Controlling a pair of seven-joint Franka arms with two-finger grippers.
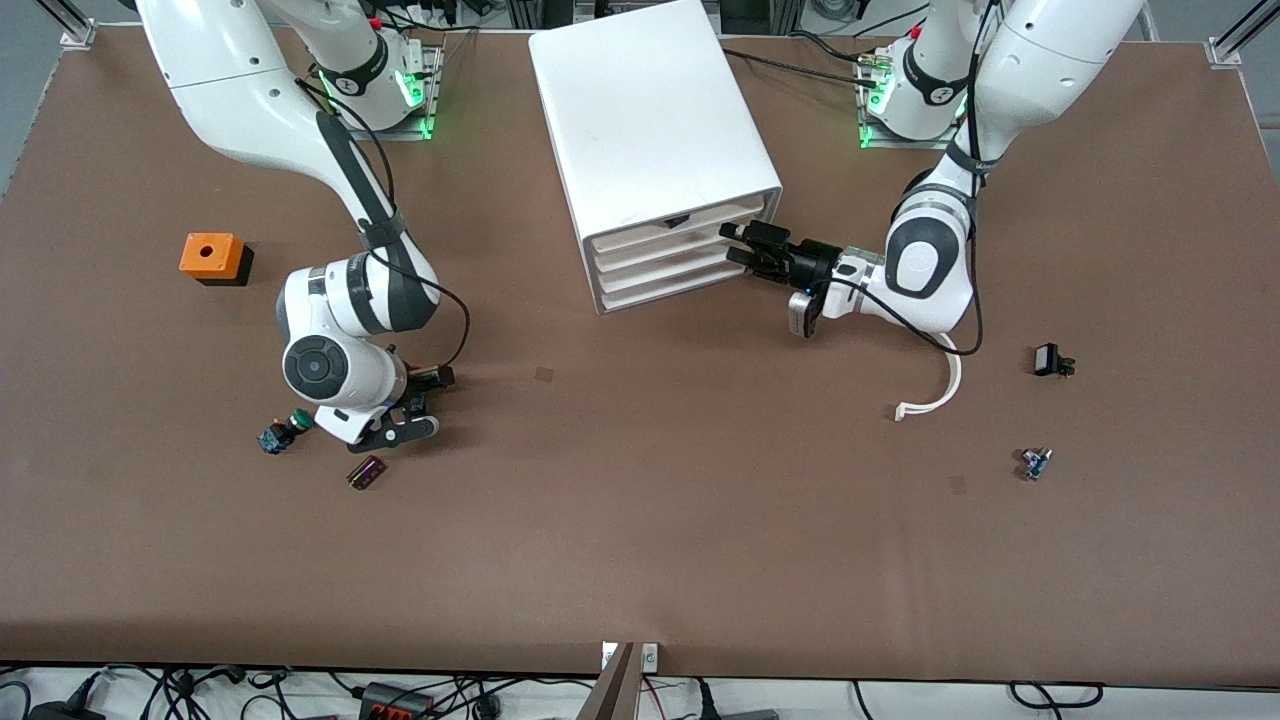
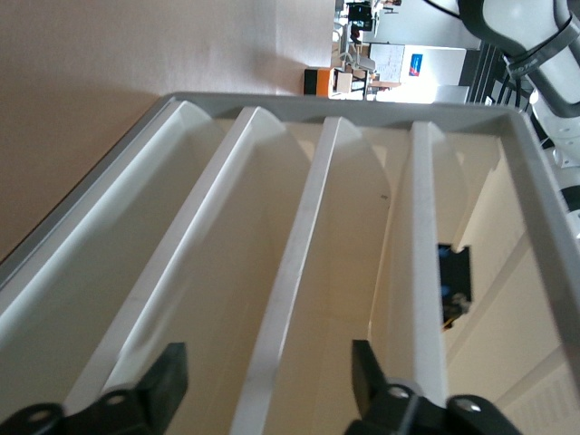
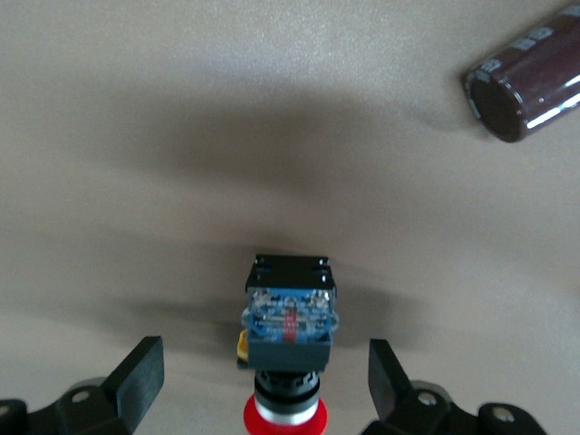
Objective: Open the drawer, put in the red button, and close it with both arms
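Note:
The right gripper should next grab the red button by its blue housing [image 3: 290,328] and leave its red cap free, so that it can lay the button in the drawer.
The red button [image 3: 288,326] lies on its side on the table between the open fingers of my right gripper [image 3: 263,385], red cap toward the hand; the fingers do not touch it. In the front view my right gripper [image 1: 405,410] is low over the table and hides the button. My left gripper [image 1: 737,246] is open and empty at the front of the white cabinet [image 1: 650,110], at its corner toward the left arm's end. In the left wrist view my left gripper [image 2: 269,390] straddles the white lip of one drawer [image 2: 290,290]. All four drawers look pushed in.
A green-capped button [image 1: 283,432] and a dark cylinder [image 1: 366,472] lie close by the right gripper; the cylinder also shows in the right wrist view [image 3: 526,82]. An orange box [image 1: 212,258] sits toward the right arm's end. A white curved strip [image 1: 935,392] and two small parts [image 1: 1050,360] [image 1: 1035,462] lie toward the left arm's end.

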